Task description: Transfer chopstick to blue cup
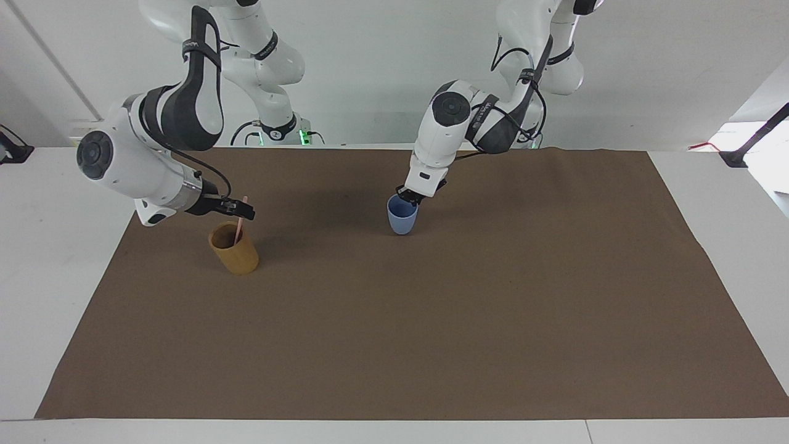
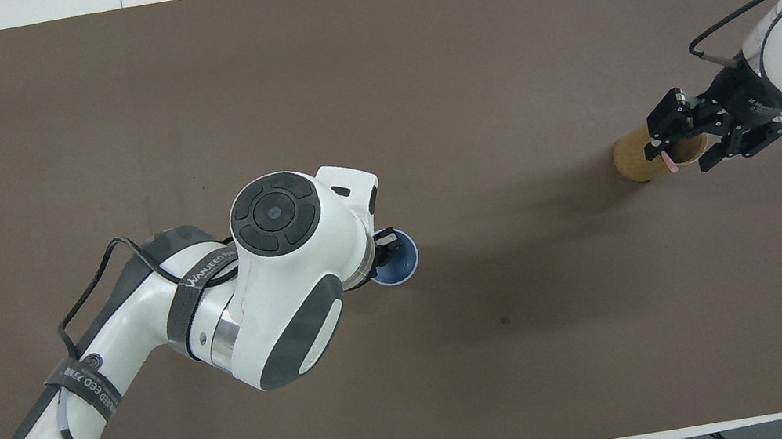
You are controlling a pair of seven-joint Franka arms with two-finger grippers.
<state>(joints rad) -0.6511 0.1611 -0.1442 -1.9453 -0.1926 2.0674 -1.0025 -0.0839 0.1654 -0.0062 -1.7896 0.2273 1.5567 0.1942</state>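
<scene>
I need to pick up the pale pink chopstick by its upper end (image 2: 669,160) with my right gripper next, so that the chopstick can go to the blue cup (image 2: 399,267).
The pale pink chopstick (image 1: 238,229) stands tilted in a tan cup (image 1: 237,256) at the right arm's end of the table. It also shows in the overhead view (image 2: 667,162), in the tan cup (image 2: 633,159). My right gripper (image 1: 241,213) (image 2: 680,151) is open, over the tan cup's mouth, with its fingers on either side of the chopstick's upper part. The light blue cup (image 1: 402,221) (image 2: 399,267) stands upright near the middle of the table. My left gripper (image 1: 409,197) (image 2: 385,243) is shut on its rim at the side nearer to the robots.
A brown mat (image 1: 431,320) covers most of the white table. Only the two cups stand on it. The left arm's elbow and wrist hang over the mat beside the blue cup.
</scene>
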